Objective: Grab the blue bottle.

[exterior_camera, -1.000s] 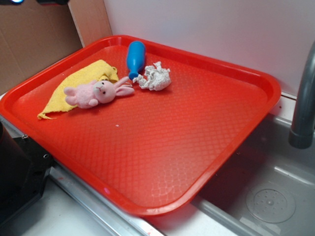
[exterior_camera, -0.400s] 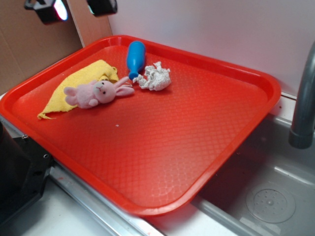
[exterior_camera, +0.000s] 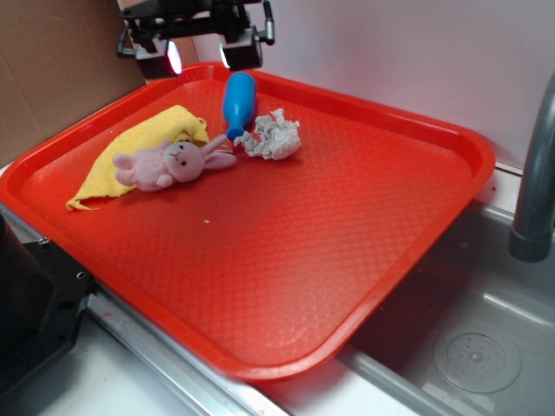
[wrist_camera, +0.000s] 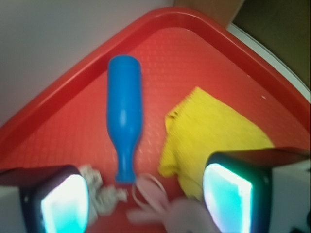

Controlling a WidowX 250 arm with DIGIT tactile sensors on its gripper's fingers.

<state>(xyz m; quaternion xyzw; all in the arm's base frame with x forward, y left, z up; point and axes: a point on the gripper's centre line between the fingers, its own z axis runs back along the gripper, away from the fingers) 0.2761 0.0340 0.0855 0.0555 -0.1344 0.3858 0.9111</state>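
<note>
Next, my gripper grabs the blue bottle around its wide body, where the tray is open, since the paper wad and the bunny crowd the bottle's neck.
The blue bottle lies on its side near the far edge of the red tray, neck pointing toward the pink bunny. My gripper hangs open above the tray's far left corner, just behind and left of the bottle, touching nothing. In the wrist view the blue bottle runs lengthwise ahead of my gripper, its neck end nearest, with nothing between the lit fingers.
A yellow cloth lies under and left of the bunny. A crumpled white paper wad sits right of the bottle's neck. A grey faucet and sink basin are at the right. Brown cardboard stands behind left.
My gripper has come down and to the right from the top left corner of the view, arriving just behind the bottle. The objects on the tray have not moved.
</note>
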